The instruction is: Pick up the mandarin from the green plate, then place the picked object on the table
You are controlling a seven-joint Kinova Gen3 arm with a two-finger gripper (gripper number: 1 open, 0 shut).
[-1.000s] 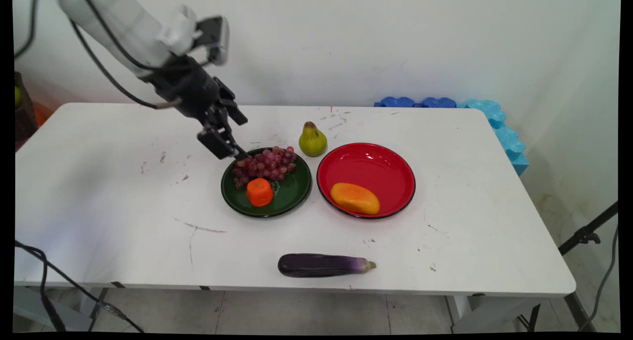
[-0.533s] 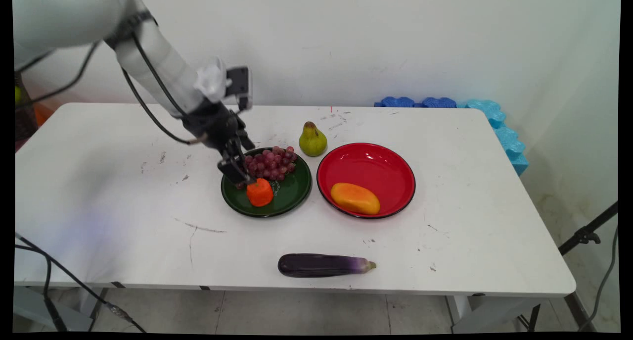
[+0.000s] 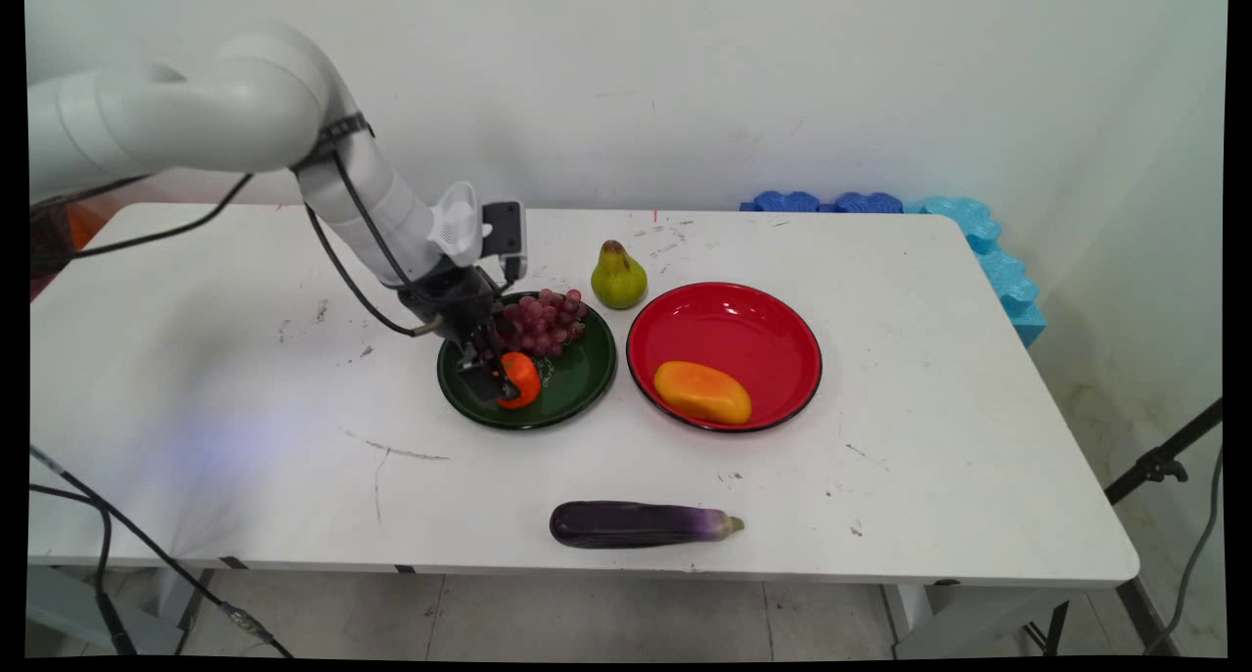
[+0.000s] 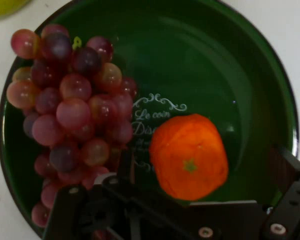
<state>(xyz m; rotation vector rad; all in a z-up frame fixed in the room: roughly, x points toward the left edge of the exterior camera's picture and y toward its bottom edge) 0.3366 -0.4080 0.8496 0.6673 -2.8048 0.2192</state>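
My gripper is due to grab the tangerine's round sides next, so that it can lift the tangerine out of the green plate [image 3: 579,379].
An orange tangerine [image 3: 525,379] [image 4: 189,156] lies in a dark green plate [image 3: 579,379] [image 4: 215,60] beside a bunch of red grapes [image 3: 540,322] [image 4: 70,110]. My gripper [image 3: 499,384] [image 4: 205,167] has come down into the plate and stands open, one finger on each side of the tangerine. In the hand view both fingers show a gap to the fruit; the left finger [image 4: 125,164] is close against the grapes. The main view has the gripper covering the tangerine's left part.
A green pear [image 3: 618,277] stands just behind the green plate. To the right is a red plate [image 3: 743,325] holding a yellow-orange mango [image 3: 702,391]. A purple eggplant [image 3: 636,523] lies near the table's front edge. Blue foam pieces [image 3: 978,232] sit at the back right.
The gripper has moved down and forward from the plate's back left rim, past the grapes, and now straddles the tangerine. Nothing on the table has shifted.
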